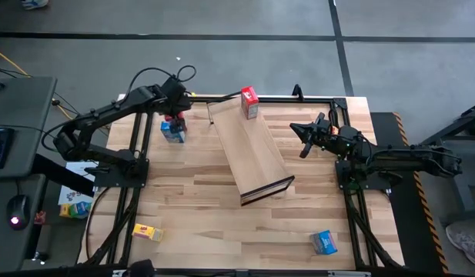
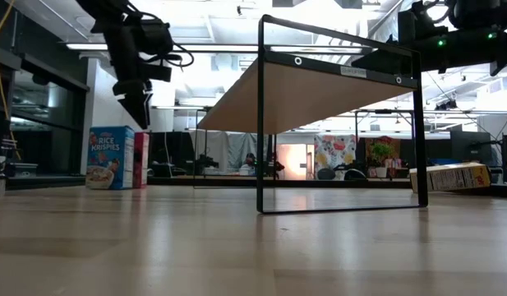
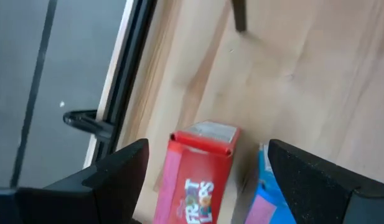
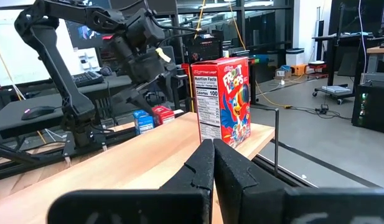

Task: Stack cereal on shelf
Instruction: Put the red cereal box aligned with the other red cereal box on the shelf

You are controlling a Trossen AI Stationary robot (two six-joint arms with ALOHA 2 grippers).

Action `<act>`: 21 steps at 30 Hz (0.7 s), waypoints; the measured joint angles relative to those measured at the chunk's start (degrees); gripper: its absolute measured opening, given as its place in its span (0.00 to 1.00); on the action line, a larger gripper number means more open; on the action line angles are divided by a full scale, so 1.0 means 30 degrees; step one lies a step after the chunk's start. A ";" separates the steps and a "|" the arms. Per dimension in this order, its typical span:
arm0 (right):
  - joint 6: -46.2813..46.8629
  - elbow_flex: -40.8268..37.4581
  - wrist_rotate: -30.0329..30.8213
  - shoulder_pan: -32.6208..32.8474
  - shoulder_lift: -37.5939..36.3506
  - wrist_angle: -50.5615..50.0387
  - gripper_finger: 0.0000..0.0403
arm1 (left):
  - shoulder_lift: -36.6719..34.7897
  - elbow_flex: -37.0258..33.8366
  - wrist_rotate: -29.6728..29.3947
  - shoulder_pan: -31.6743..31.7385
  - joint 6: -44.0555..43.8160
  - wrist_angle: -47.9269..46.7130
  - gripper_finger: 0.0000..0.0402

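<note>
My left gripper's fingers are above the red box's top [image 3: 205, 140], beside the blue box [image 3: 266, 196], so closing now would miss. My left gripper lowers its fingers first, as the next move.
The shelf [image 1: 252, 150] is a long light-wood panel on a dark frame, lying diagonally mid-table and raised above it [image 2: 319, 90]. A red cereal box [image 1: 249, 102] stands upright on its far end [image 4: 224, 99]. A second red box [image 3: 198, 180] and a blue box [image 2: 110, 156] stand side by side on the table's far left. My left gripper [image 3: 207, 168] hovers open just above them [image 2: 140, 111], its fingers on either side of the red box, apart from it. My right gripper [image 4: 213, 162] is shut, to the right of the shelf [image 1: 308, 138], pointing toward the boxed end.
A yellow box [image 1: 147, 231] lies near the table's near-left corner and a blue box [image 1: 324, 242] near its near-right. More boxes [image 1: 74, 201] sit off the table's left edge. Bare wood spans the near half. In the low view, a yellow box [image 2: 450, 176] lies at the right.
</note>
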 joint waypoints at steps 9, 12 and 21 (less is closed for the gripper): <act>0.0007 0.0000 0.0000 0.0003 -0.0004 -0.0007 0.00 | 0.0414 0.0007 0.0600 0.1325 -0.0321 -0.0423 0.80; 0.0007 0.0000 0.0007 -0.0004 -0.0004 -0.0007 0.00 | 0.0721 0.0007 0.0647 0.1319 0.0065 -0.0325 0.80; 0.0007 0.0000 0.0010 0.0000 0.0002 -0.0052 0.00 | 0.2197 0.0022 0.0623 0.1319 0.0143 -0.0293 0.80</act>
